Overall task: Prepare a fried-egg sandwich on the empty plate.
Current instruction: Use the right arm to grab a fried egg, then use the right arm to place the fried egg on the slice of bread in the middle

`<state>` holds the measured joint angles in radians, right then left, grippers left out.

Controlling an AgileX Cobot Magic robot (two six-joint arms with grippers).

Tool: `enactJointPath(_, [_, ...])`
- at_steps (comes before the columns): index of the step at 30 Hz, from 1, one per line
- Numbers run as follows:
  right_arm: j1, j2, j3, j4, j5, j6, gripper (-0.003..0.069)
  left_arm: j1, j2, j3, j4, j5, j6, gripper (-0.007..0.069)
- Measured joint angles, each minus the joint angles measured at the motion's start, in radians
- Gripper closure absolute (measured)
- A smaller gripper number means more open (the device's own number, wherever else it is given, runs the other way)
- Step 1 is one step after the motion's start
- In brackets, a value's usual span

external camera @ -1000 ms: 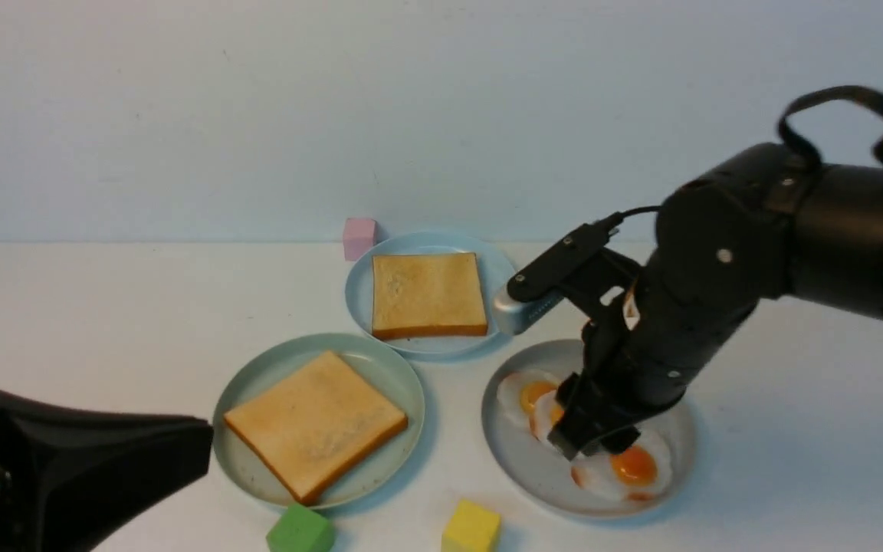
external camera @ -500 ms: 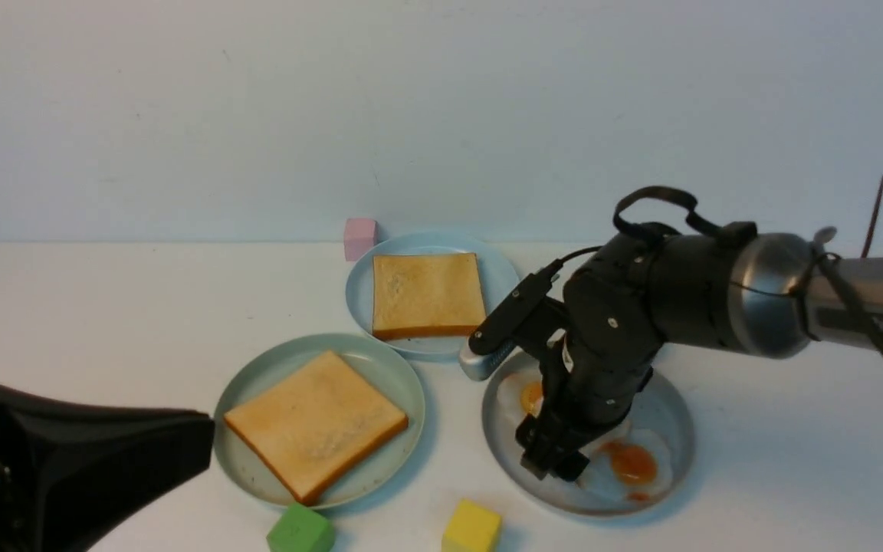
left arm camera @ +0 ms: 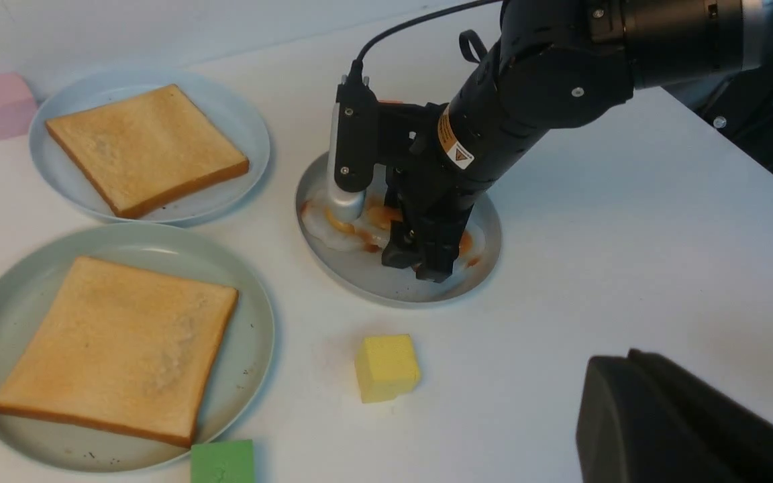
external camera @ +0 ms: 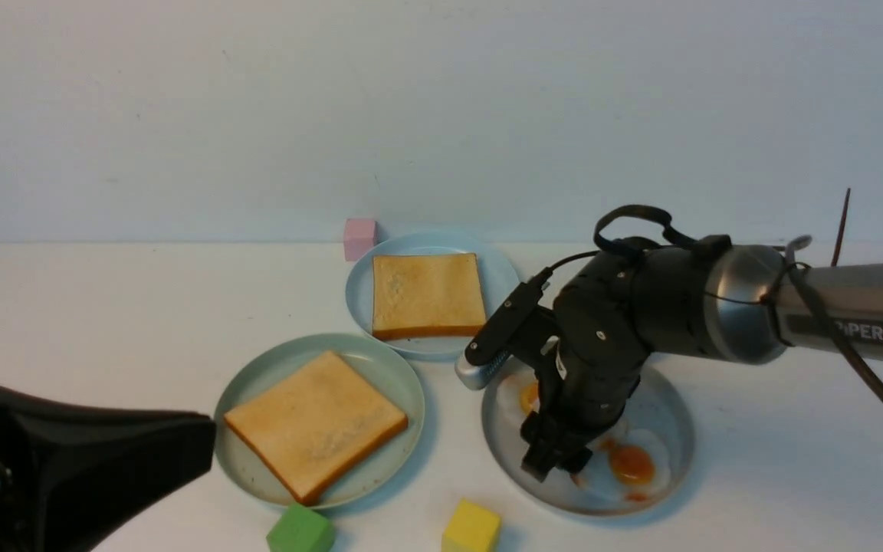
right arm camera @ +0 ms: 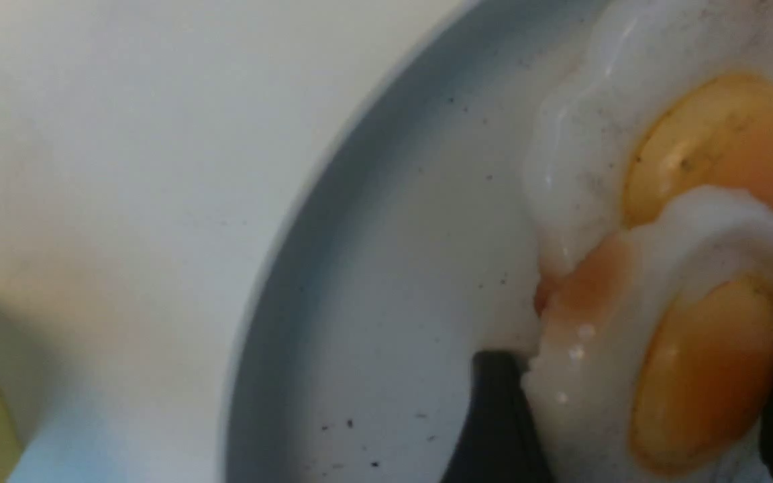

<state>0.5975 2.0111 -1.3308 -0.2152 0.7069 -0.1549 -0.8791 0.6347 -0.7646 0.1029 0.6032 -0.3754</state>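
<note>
The fried egg should be picked up next by its white edges around the yolk (right arm camera: pixel 569 390) with my right gripper, so it can fill the sandwich.
The pale mint-green plate (external camera: pixel 246 460) holds one toast slice (external camera: pixel 316 423). A second toast slice (external camera: pixel 428 295) lies on the sky-blue plate (external camera: pixel 499 268) behind it. Overlapping fried eggs (external camera: pixel 631 464) lie on the grey speckled plate (external camera: pixel 667 414). My right gripper (external camera: pixel 553 464) is down in that plate. In the right wrist view it (right arm camera: pixel 641 416) is open, with its fingers (right arm camera: pixel 497 416) on either side of one egg (right arm camera: pixel 628 376), touching its edges. That egg lies with its edge raised over another egg. My left gripper (external camera: pixel 208 448) is shut and empty, left of the mint plate.
A green cube (external camera: pixel 301 530) and a yellow cube (external camera: pixel 472 527) sit near the table's front edge, in front of the plates. A pink cube (external camera: pixel 359 236) stands by the back wall behind the blue plate.
My right arm has dropped lower and shifted left, bringing its fingers down onto the grey plate around an egg. The left arm, toasts and plates have not moved.
</note>
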Motion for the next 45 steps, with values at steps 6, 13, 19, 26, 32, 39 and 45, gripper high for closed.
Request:
enactJointPath(6, [0.0,0.0,-0.008,-0.016,0.018,-0.001,0.0181,0.0,0.0,0.0,-0.001,0.0,-0.001,0.0638])
enactJointPath(13, [0.001,-0.019,-0.07,-0.039,0.132,-0.004,0.0403,0.0,0.0,0.0,-0.002,0.023,-0.001,0.0638])
enactJointPath(19, [0.001,-0.063,-0.096,-0.054,0.196,-0.004,0.0591,0.0,0.0,0.0,-0.002,0.029,-0.001,0.0638])
enactJointPath(26, [0.011,-0.096,-0.096,-0.074,0.235,-0.003,0.0591,0.0,0.0,0.0,0.0,0.051,-0.002,0.0638])
enactJointPath(32, [0.11,-0.189,-0.143,-0.163,0.246,0.053,0.0591,0.0,0.0,0.0,0.111,0.059,-0.066,0.0638])
enactJointPath(39, [0.29,-0.191,-0.239,-0.162,0.137,0.067,0.0591,0.0,-0.021,0.0,0.401,0.102,-0.36,0.0638])
enactJointPath(45, [0.376,-0.024,-0.36,-0.157,0.069,0.068,0.0591,0.0,-0.128,0.0,0.509,0.187,-0.475,0.0638])
